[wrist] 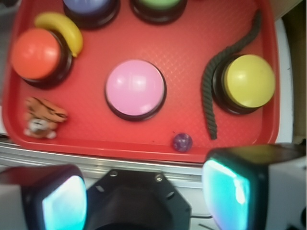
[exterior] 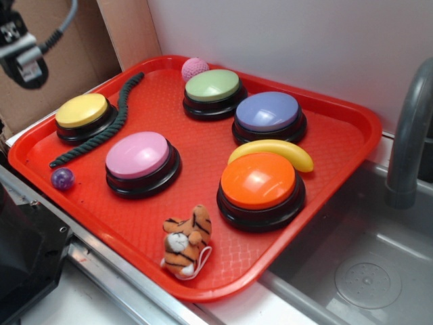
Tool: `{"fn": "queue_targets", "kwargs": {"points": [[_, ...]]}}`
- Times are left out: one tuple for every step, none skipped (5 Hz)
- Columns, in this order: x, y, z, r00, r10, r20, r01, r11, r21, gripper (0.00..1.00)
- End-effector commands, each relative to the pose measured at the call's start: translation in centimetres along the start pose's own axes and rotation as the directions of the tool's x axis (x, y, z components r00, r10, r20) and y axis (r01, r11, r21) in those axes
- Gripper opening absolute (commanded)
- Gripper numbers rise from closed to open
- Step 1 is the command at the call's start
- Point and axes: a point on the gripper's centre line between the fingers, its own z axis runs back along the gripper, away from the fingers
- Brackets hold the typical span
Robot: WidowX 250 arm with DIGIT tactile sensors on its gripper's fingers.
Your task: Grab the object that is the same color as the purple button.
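Note:
The tray's raised rim runs right beside the purple ball. My gripper should next pick up the purple ball by its two sides along the tray's rim.
A small glossy purple ball lies on the red tray near its left front rim, just beyond the end of a dark green rope. The purple button stands at the tray's back right. My gripper hangs high at the upper left of the exterior view, well above and apart from the ball. In the wrist view its two pads stand wide apart with nothing between them, so it is open.
On the tray also stand yellow, pink, green and orange buttons, with a banana, a toy tiger and a pink crocheted ball. A sink with a grey faucet lies to the right.

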Motion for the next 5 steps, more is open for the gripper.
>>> {"fn": "queue_targets", "kwargs": {"points": [[-0.3, 3.3, -5.7, 0.999, -0.045, -0.009, 0.045, 0.998, 0.041, 1.00], [-0.2, 3.8, -7.3, 0.998, -0.067, -0.004, 0.067, 0.996, 0.060, 1.00], [-0.2, 4.6, -9.5, 0.999, -0.040, -0.008, 0.040, 0.996, 0.077, 1.00], [-0.1, 4.7, -10.5, 0.999, -0.052, -0.011, 0.053, 0.993, 0.108, 1.00], [-0.7, 5.3, -11.7, 0.998, -0.046, -0.037, 0.050, 0.991, 0.128, 1.00]]}}
